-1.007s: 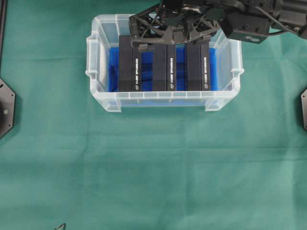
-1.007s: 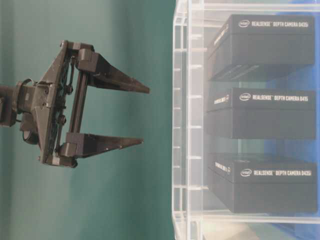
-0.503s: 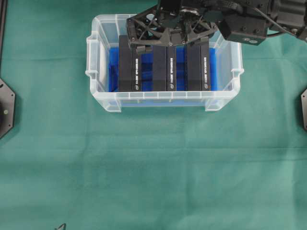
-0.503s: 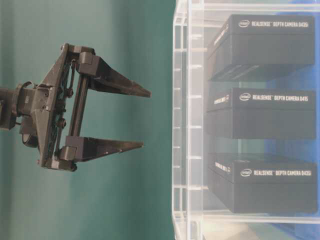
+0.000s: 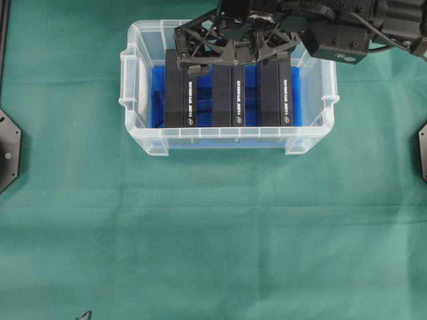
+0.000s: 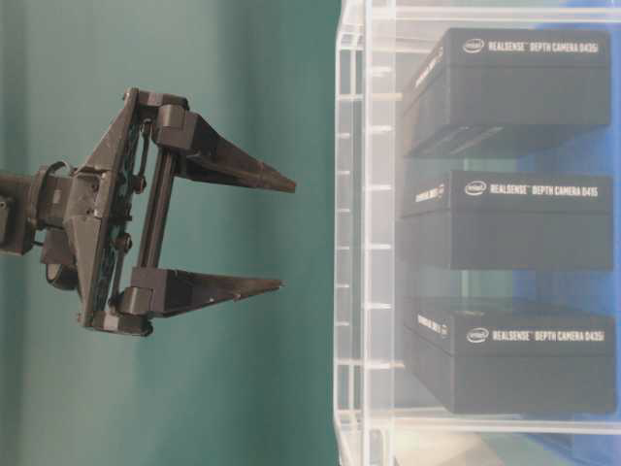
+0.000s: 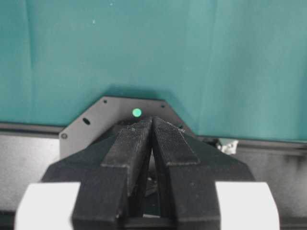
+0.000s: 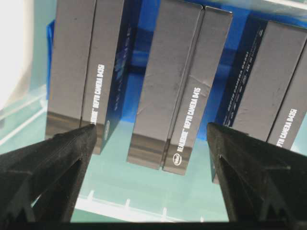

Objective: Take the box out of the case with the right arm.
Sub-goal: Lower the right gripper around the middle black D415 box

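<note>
My right gripper grabs the two long sides of the middle box next, since the box is narrow across its top [image 5: 229, 93] [image 8: 180, 86] but too long for my fingers.
The clear case [image 5: 137, 100] with a blue bottom sits on the green cloth and holds three black boxes standing on edge: left [image 5: 175, 90], middle [image 5: 229, 97] and right [image 5: 276, 97]. My right gripper [image 5: 233, 61] hangs open over the far side of the case, above the boxes and touching none. In the right wrist view the middle box [image 8: 177, 81] lies in line between the two fingers [image 8: 57, 158], with the left box [image 8: 81, 67] and right box [image 8: 273, 86] to either side. From table level the right gripper [image 6: 286, 235] is apart from the case wall [image 6: 354, 243]. My left gripper [image 7: 152, 120] is shut and empty.
Green cloth [image 5: 213, 240] covers the table around the case. Black mounting plates sit at the left edge [image 5: 8, 150] and right edge [image 5: 421, 152]. A grey plate with a green dot [image 7: 86, 129] lies under the left gripper.
The right gripper has crept slightly left and toward the near side of the case, still apart from its wall in the table-level view. Its jaws stay wide. The boxes have not moved.
</note>
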